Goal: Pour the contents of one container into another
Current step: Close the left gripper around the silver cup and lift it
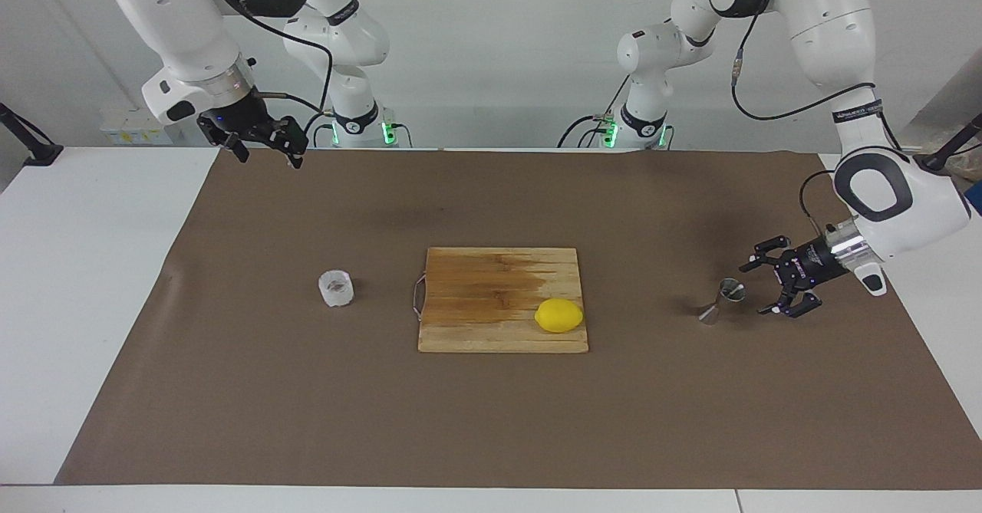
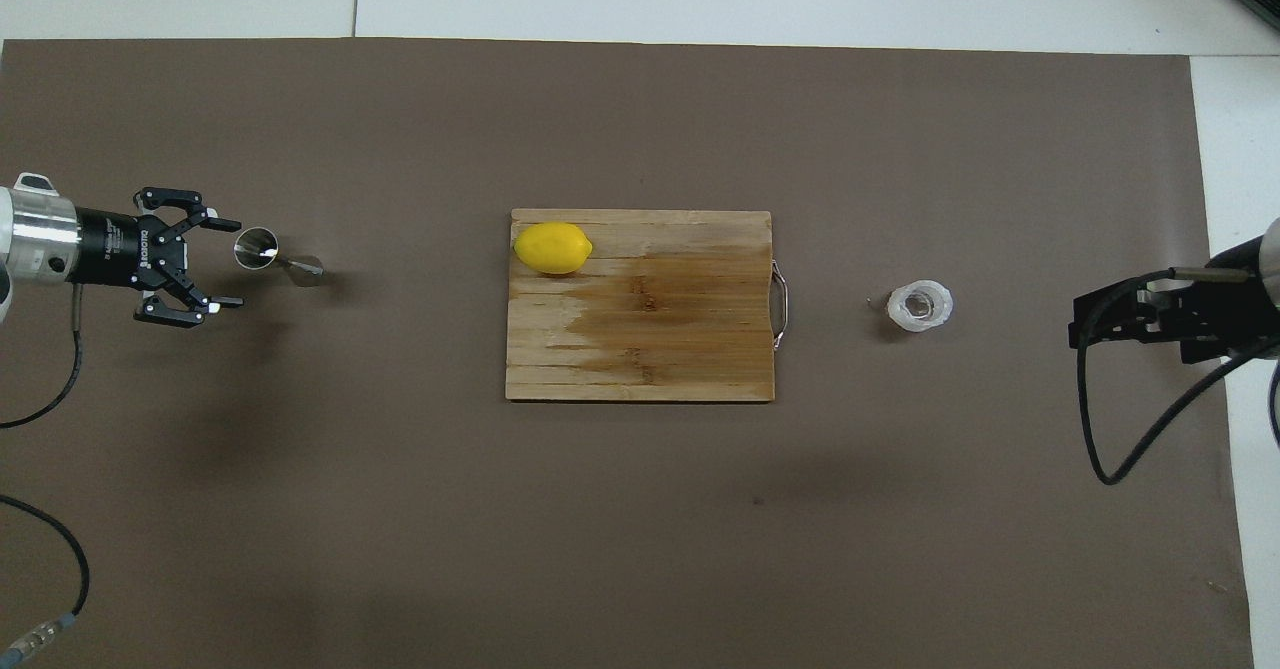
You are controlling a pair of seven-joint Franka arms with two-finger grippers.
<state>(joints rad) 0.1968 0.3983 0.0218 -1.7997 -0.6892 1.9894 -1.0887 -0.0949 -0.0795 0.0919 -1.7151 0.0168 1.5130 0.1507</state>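
I would miss if I closed now, because my left gripper's fingers end short of the jigger's upper cone [image 2: 257, 249]. My left gripper needs to move toward the cone first and then close on it.
The translucent whitish cup [image 1: 336, 288] [image 2: 921, 306], a brownish bit inside it, stands on the brown mat toward the right arm's end. The steel hourglass jigger [image 1: 721, 302] [image 2: 268, 254] stands toward the left arm's end. My left gripper [image 1: 753, 291] [image 2: 236, 262] is open and low beside the jigger, its fingers pointing at it with a small gap between. My right gripper [image 1: 268, 156] [image 2: 1080, 321] hangs open, high over the mat's corner by its own base, well away from the cup.
A wooden cutting board [image 1: 491, 283] [image 2: 640, 349] with a metal handle lies mid-table between cup and jigger. A yellow lemon [image 1: 558, 315] [image 2: 552, 248] rests on its corner toward the jigger. The brown mat [image 1: 491, 421] covers most of the white table.
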